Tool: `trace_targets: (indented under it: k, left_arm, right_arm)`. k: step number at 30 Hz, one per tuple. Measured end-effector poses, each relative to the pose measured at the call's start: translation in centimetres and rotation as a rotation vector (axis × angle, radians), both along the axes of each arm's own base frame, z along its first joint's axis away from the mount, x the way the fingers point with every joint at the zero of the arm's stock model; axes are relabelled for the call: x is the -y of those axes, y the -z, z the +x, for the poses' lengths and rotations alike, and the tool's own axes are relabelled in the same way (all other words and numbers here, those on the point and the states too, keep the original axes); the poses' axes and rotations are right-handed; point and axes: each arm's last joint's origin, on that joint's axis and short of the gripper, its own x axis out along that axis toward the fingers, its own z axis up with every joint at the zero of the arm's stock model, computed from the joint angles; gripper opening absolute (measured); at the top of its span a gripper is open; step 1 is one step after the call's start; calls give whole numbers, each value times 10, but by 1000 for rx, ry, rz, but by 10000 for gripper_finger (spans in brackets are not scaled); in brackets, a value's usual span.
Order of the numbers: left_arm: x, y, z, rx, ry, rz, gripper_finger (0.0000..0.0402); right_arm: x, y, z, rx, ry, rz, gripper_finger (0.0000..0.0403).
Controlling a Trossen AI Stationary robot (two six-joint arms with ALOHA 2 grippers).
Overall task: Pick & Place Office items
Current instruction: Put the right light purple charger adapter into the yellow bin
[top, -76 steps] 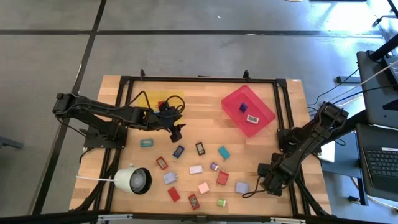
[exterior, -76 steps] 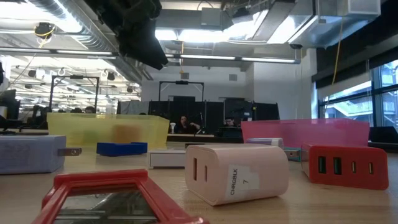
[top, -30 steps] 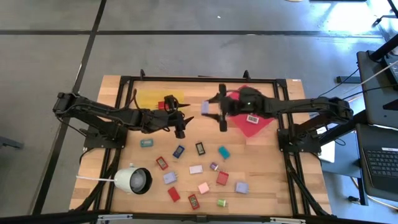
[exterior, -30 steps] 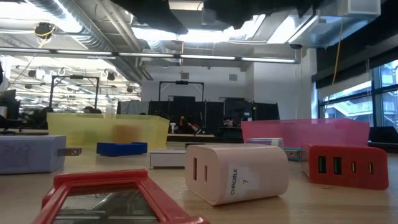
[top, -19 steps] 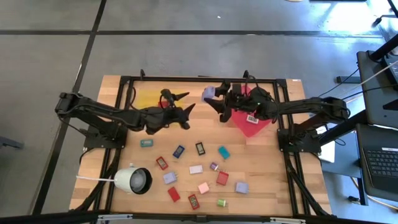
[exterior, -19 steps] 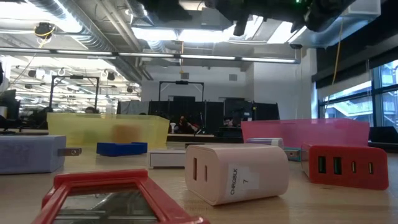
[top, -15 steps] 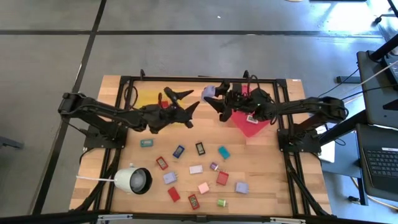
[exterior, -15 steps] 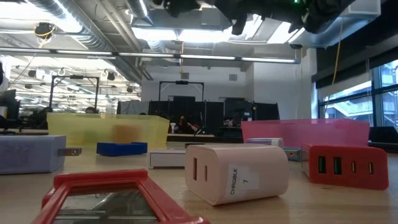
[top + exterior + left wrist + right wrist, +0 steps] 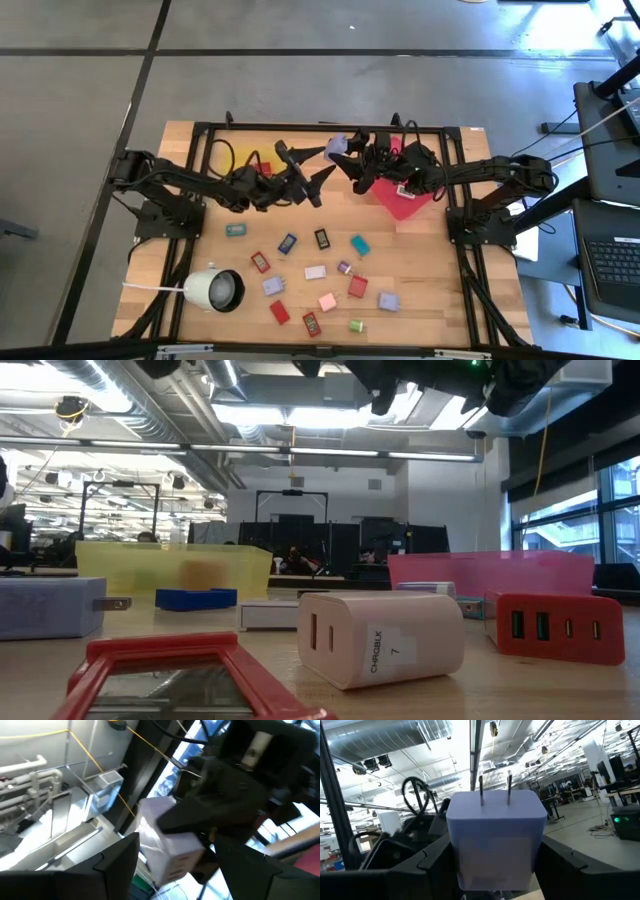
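Note:
My left gripper grabs the lilac plug block's end with the sockets next, to bring the block to the yellow tray (image 9: 240, 160).
My right gripper (image 9: 345, 158) is raised over the table's far middle, shut on a lilac plug block (image 9: 495, 832) whose two metal prongs point away from the wrist. My left gripper (image 9: 312, 164) is open, raised and pointing at that block (image 9: 167, 847) from the table's left side, a short way off it. Several other small office items (image 9: 320, 270) in red, blue, teal, pink and white lie flat on the wooden table. In the low view both grippers are only dark shapes at the picture's top. My right gripper pinches the lilac block between its two fingers (image 9: 432, 862), which lie on the block's two opposite side faces (image 9: 455, 845). The fingers come from the table's right side and slant upward. The block is lifted clear, high above the table, prongs leading.
A red tray (image 9: 415, 195) with a white label in it is under the right arm at the far right; a yellow tray (image 9: 240, 158) is at the far left. A white round lamp-like object (image 9: 213, 288) lies near the front left. A black frame (image 9: 200, 135) rims the table.
My left gripper has swung up from pointing down and gone toward the table's right edge, rolling as it went, until it faces the lilac block. My right gripper has stayed raised over the table's far middle, moving only a little as it tipped upward and rolled, carrying the block's end up and toward the far edge.

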Motion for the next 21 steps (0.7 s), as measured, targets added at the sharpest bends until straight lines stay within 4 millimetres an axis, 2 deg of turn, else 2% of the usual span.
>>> trace_targets:
  k: [6,13,21]
  left_arm:
    - [-12,-1,1,34,81,-10,256]
    - [-23,0,1,51,75,-50,255]
    - [-25,0,1,39,55,-37,253]
  right_arm:
    - [-1,0,0,0,-21,-9,224]
    - [-1,-2,-1,16,-35,-18,224]
    - [-2,-2,-1,19,-45,-23,224]
